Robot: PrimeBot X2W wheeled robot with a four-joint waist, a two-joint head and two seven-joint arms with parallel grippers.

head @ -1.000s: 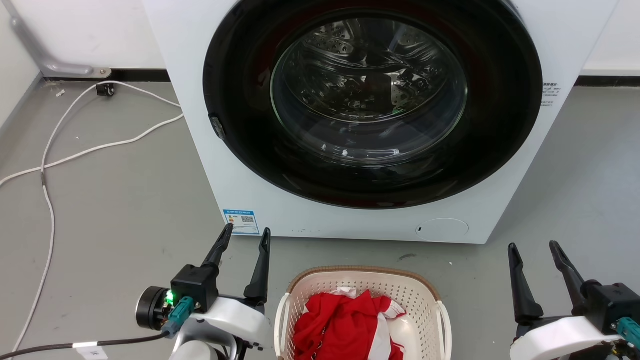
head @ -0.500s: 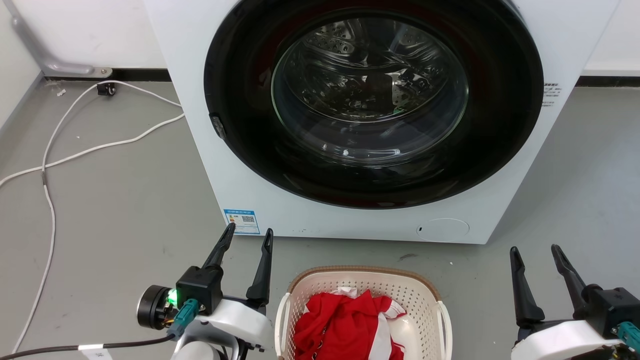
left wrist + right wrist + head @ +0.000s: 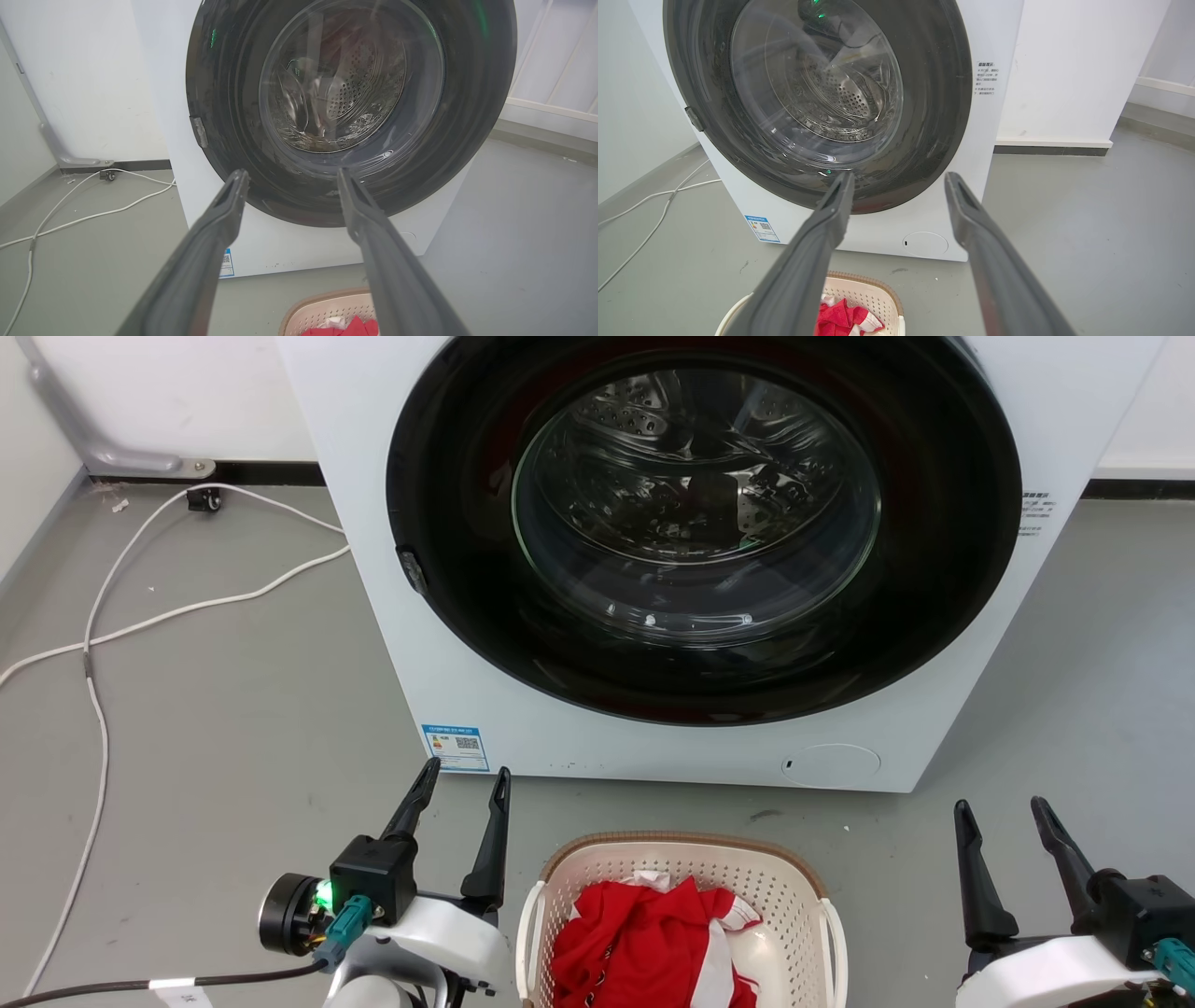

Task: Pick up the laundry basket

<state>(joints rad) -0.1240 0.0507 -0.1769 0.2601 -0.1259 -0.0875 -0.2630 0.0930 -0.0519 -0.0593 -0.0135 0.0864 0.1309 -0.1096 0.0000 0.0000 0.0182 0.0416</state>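
Observation:
Next, my left gripper grabs the laundry basket by its white side handle (image 3: 529,942), keeping the basket level, as loose red cloth lies in its open top.
The laundry basket (image 3: 794,877) is cream with perforated walls, a brown rim and white side handles. It stands on the floor at the bottom centre of the head view, holding red and white cloth (image 3: 644,943). Its rim also peeks into the left wrist view (image 3: 317,303) and the right wrist view (image 3: 873,284). My left gripper (image 3: 465,782) hovers open just left of the basket, holding nothing. My right gripper (image 3: 1001,812) is open and holds nothing, well to the basket's right. Both point toward the washer.
A white front-loading washer (image 3: 467,663) with a dark round glass door (image 3: 700,523) stands right behind the basket. White cables (image 3: 168,616) trail over the grey floor at left. A wall runs behind, with a skirting board.
The head view has shifted slightly, so the washer and basket sit a little further right. Both grippers appear a touch lower in the picture and remain open.

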